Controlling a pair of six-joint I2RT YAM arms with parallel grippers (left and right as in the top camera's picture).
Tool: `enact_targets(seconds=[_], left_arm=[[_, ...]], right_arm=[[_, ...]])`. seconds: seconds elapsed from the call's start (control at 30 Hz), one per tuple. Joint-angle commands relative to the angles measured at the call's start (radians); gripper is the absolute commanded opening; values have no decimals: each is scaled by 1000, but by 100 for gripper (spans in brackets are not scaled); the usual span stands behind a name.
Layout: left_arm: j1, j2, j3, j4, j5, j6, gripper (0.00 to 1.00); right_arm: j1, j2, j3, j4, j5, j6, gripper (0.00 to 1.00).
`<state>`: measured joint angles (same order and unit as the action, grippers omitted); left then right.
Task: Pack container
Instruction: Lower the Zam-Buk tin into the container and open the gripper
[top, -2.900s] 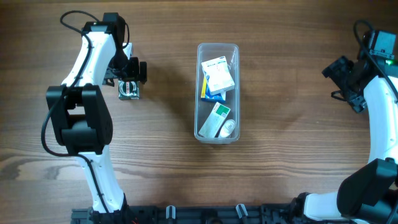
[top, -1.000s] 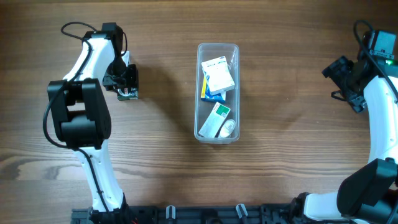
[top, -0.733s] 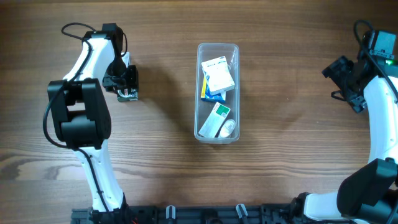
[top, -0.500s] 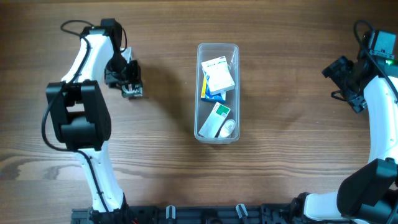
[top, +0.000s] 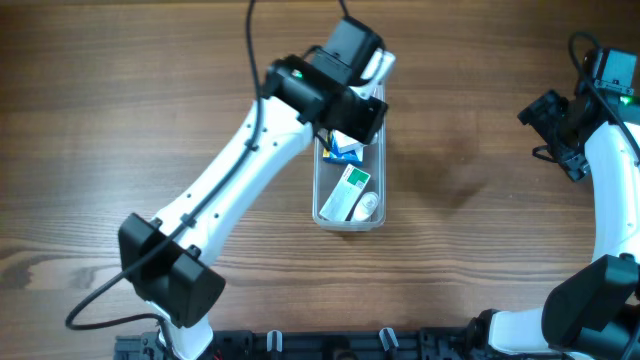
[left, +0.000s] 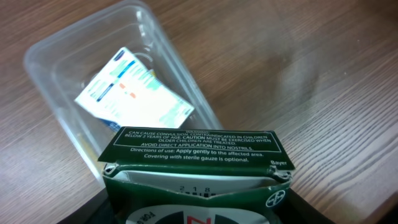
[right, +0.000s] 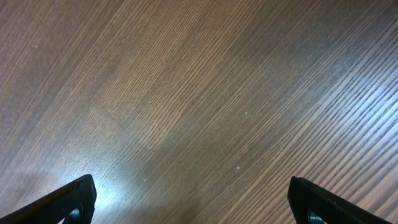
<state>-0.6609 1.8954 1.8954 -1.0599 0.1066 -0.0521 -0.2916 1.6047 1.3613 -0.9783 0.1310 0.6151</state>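
Observation:
My left gripper lowers the dark green box next before releasing it, since the dark green box's lower edge hangs well above the container's rim.
The container (top: 318, 196) is a long clear bin in the middle of the table. It holds a blue and yellow box (top: 346, 152), a white and green box (top: 346, 188) and a white bottle (top: 368, 206). My left gripper (top: 352, 108) hovers over its far end, shut on a dark green box (left: 193, 149) with white print. The left wrist view has the container (left: 46, 45) below and ahead, a white box with blue print (left: 134, 93) lying inside. My right gripper (right: 194, 205) stands open over bare wood at the right edge (top: 552, 122).
Wooden table (top: 480, 230) all round the container. The left arm's white links (top: 230, 180) stretch diagonally from the front left up to the bin. The right arm (top: 610, 190) stands along the right edge.
My left arm has swung from the far left of the table across to the container's far end, carrying the green box. The right arm has not moved.

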Motion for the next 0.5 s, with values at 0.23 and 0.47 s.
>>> enact_targets(seconds=[0.23,0.47], left_arm=[[-15,107,7,-5,-56,-166,53],[-18,109,-16,-160,26,-193,54]], right_arm=[[-2,8,-2,3,-9,-7,100],[-2,8,-2,3,-9,-7,100]])
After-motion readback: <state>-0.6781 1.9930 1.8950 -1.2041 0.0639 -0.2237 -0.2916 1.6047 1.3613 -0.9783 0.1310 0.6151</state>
